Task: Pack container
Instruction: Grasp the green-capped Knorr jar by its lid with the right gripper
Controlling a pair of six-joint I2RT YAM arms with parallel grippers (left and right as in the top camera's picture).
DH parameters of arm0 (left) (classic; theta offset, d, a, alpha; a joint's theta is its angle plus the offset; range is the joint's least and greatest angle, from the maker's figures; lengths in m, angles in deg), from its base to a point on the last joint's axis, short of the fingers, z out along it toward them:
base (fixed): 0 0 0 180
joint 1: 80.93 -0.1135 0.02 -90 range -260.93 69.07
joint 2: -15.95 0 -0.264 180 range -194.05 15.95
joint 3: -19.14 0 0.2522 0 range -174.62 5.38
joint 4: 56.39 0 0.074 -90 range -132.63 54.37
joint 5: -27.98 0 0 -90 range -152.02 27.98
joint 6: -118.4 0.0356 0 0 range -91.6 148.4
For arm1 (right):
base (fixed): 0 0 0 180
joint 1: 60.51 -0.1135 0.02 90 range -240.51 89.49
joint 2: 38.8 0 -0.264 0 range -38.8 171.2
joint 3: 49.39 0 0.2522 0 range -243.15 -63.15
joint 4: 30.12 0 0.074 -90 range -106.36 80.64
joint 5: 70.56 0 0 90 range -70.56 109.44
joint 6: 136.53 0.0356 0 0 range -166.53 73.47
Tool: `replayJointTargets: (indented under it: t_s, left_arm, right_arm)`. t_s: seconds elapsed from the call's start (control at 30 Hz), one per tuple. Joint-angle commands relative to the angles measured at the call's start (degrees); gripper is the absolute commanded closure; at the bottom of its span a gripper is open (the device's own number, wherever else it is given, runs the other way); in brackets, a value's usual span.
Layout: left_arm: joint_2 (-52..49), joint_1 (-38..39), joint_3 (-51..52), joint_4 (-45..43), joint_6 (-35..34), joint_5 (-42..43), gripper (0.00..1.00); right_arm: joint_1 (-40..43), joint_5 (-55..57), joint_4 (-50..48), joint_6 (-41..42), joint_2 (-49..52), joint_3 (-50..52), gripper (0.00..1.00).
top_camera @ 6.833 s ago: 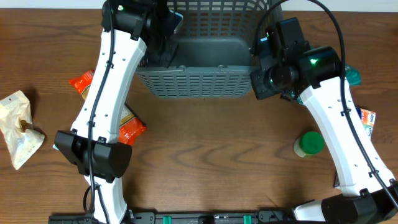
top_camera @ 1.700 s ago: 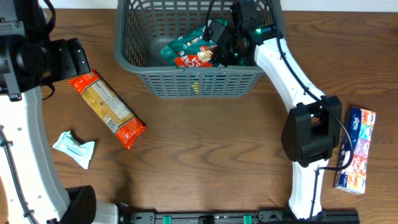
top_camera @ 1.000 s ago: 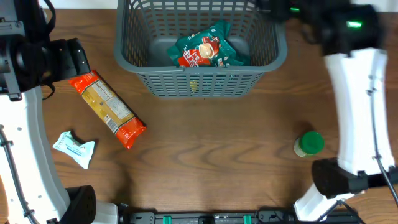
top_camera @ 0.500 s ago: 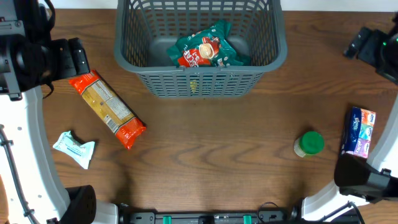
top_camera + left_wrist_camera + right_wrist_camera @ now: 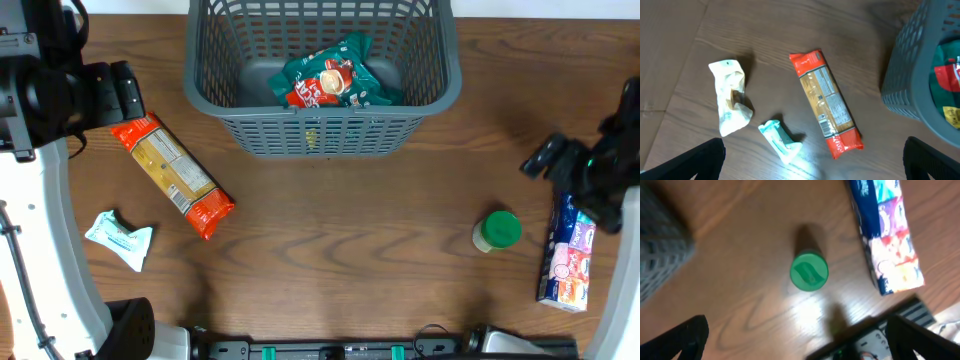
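My right gripper will next grab the green-lidded jar from above, with its fingers on both sides of the lid end. The jar's base then stays free, so the jar can be set upright in the container.
The container, a dark grey lattice basket, stands at the table's far middle with a green and red snack bag lying inside. My left gripper hovers open to its left, over the top end of an orange pasta packet. In the left wrist view the left gripper is empty above the packet and a teal wrapper. My right gripper is open and empty at the right. In its own view, the right gripper hangs over a green-lidded jar.
A blue tissue pack lies by the right edge, just right of the jar. The teal wrapper sits front left. A crumpled white bag lies left of the wrapper. The basket's corner shows at upper left of the right wrist view.
My right arm has left the basket, swung out right and come down over the tissue pack. The snack bag is now in the basket. The left arm has moved up and to the left.
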Motion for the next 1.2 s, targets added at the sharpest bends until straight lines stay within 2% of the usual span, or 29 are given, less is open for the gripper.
replayJointTargets:
  t_s: [0.0, 0.13, 0.33, 0.8, 1.17]
  left_arm:
    - [-0.3, 0.1, 0.3, 0.1, 0.7, 1.2, 0.01]
    - [-0.3, 0.1, 0.3, 0.1, 0.7, 1.2, 0.01]
    - [-0.3, 0.1, 0.3, 0.1, 0.7, 1.2, 0.02]
    - [-0.3, 0.1, 0.3, 0.4, 0.7, 1.2, 0.01]
    - [-0.3, 0.1, 0.3, 0.5, 0.7, 1.2, 0.01]
  right_arm:
    - [-0.1, 1.0, -6.8, 4.5, -3.4, 12.5, 0.01]
    - [-0.2, 1.0, -17.9, 4.5, -3.5, 24.2, 0.01]
    - [-0.2, 1.0, -30.6, 7.4, -1.1, 34.5, 0.01]
    - [-0.2, 2.7, -43.1, 10.3, -0.4, 48.7, 0.01]
    - [-0.2, 2.7, -50.5, 10.2, -0.4, 53.4, 0.01]
